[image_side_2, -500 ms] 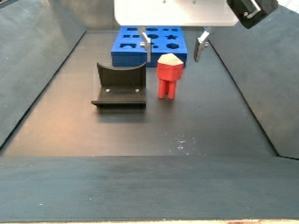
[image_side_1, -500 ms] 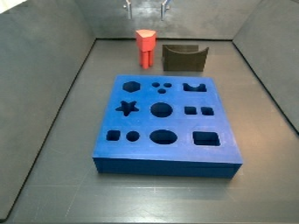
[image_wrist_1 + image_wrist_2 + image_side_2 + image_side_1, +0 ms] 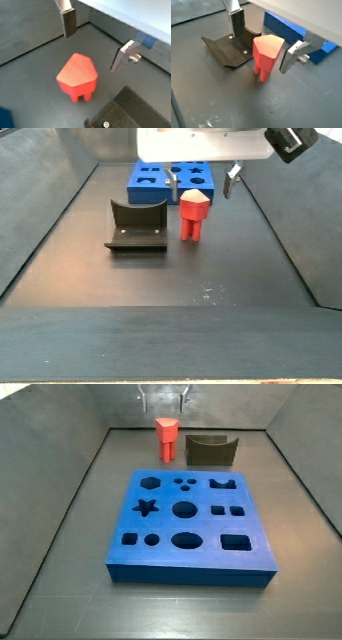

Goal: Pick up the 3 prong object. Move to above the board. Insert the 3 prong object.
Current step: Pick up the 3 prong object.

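The red-orange peg should be grabbed by its thick head [image 3: 167,426] [image 3: 77,69], so my gripper should reach for it there. The peg's prongs then stay free to enter the blue board.
The 3 prong object [image 3: 166,437] is a red-orange peg standing upright on the dark floor, beyond the board's far edge in this side view. It also shows in a side view [image 3: 195,215] and in both wrist views [image 3: 77,76] [image 3: 265,55]. The board [image 3: 193,522] is a thick blue slab with several cut-out holes; it shows too in a side view [image 3: 171,179] and a wrist view [image 3: 288,31]. My gripper [image 3: 201,183] is open and empty, above the peg, its fingers [image 3: 69,23] apart on either side and not touching it.
The fixture [image 3: 211,450], a dark L-shaped bracket, stands on the floor right beside the peg; it also shows in a side view [image 3: 136,225] and a wrist view [image 3: 230,47]. Grey sloping walls [image 3: 54,504] enclose the floor.
The gripper has shifted slightly to the right in a side view, staying above the peg. The peg, board and fixture have not moved.
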